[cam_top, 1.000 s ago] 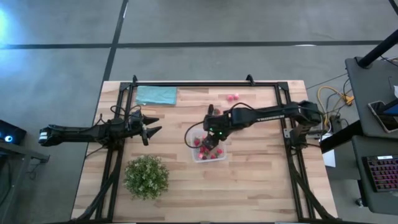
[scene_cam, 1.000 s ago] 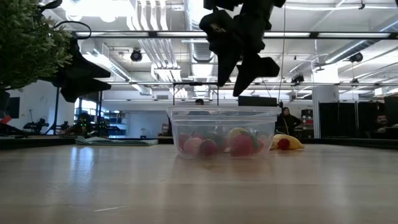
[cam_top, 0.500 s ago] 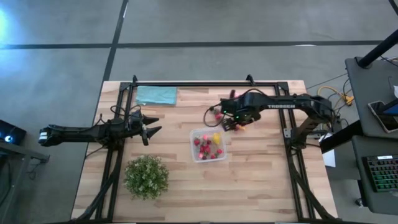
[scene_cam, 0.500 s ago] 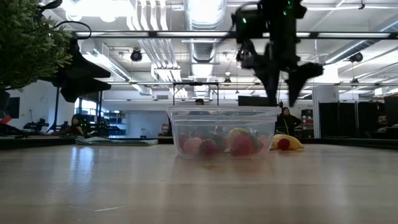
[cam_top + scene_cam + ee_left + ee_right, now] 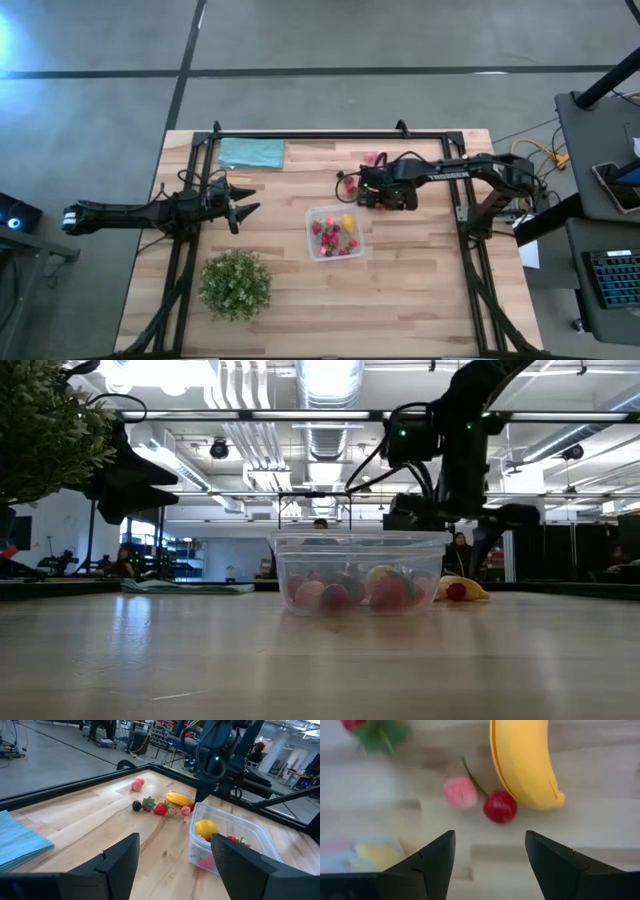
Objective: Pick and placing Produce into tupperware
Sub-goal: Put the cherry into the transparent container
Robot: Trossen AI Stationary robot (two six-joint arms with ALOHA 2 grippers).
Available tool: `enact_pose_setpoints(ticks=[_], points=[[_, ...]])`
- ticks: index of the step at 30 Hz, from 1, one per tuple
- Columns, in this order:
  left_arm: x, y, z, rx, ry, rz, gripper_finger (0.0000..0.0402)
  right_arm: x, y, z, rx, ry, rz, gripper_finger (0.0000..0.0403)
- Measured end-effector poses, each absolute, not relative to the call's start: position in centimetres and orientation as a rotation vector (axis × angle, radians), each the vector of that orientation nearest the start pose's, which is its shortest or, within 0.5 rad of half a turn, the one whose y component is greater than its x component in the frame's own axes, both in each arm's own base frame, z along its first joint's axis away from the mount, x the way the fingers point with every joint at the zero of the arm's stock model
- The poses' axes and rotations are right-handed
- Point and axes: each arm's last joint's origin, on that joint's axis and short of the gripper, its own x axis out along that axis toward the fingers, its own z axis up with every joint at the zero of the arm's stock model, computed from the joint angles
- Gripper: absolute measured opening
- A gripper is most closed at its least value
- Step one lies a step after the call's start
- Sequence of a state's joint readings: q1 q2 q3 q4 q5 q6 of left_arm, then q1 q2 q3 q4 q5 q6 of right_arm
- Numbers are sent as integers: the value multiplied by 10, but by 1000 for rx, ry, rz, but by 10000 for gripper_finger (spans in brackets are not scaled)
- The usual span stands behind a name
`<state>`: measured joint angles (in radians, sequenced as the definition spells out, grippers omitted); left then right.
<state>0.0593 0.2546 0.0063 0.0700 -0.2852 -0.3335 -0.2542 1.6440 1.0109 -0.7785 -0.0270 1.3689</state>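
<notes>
The red cherry (image 5: 500,807) is still beyond my right gripper's fingers in the right wrist view. My right gripper needs to move down about 3 cm first, then close on the cherry.
The clear tupperware (image 5: 335,233) stands mid-table and holds red and pink pieces and a yellow lemon (image 5: 206,827); its see-through wall (image 5: 360,572) faces the low view. Loose produce lies on the wood just beyond it: a banana (image 5: 522,760), a red cherry-like piece (image 5: 500,806), a pink piece (image 5: 460,792), a strawberry (image 5: 160,809) and a dark piece (image 5: 136,805). Two pink pieces (image 5: 372,157) lie nearer the far edge. My right gripper (image 5: 363,189) hangs open above the loose produce (image 5: 490,837), touching nothing. My left gripper (image 5: 240,212) waits open at the left (image 5: 175,840).
A bushy green plant (image 5: 235,283) stands near the table's near-left side, and a teal folded cloth (image 5: 250,152) lies at the far left. A black frame rail (image 5: 330,136) runs along the far edge. Bare wood stretches right of and in front of the tupperware.
My right gripper has moved from above the tupperware toward the far-right, then come down over the loose produce behind the container. It has stayed open. The tupperware and its contents have kept still.
</notes>
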Motion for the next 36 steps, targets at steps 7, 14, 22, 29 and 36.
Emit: enact_pose_setpoints(ticks=[7, 14, 22, 29, 36], points=[[110, 15, 151, -309, 119, 370, 233, 270, -74, 161, 1345, 992, -1249, 230], [110, 15, 151, -309, 119, 370, 233, 269, -73, 155, 1365, 963, -1260, 220], [110, 15, 151, -309, 119, 370, 233, 270, -75, 156, 1360, 897, -1290, 177], [110, 15, 151, -309, 119, 370, 233, 272, -72, 156, 1390, 921, -1257, 160], [110, 15, 151, -309, 119, 370, 233, 277, -67, 160, 1334, 951, -1182, 182]])
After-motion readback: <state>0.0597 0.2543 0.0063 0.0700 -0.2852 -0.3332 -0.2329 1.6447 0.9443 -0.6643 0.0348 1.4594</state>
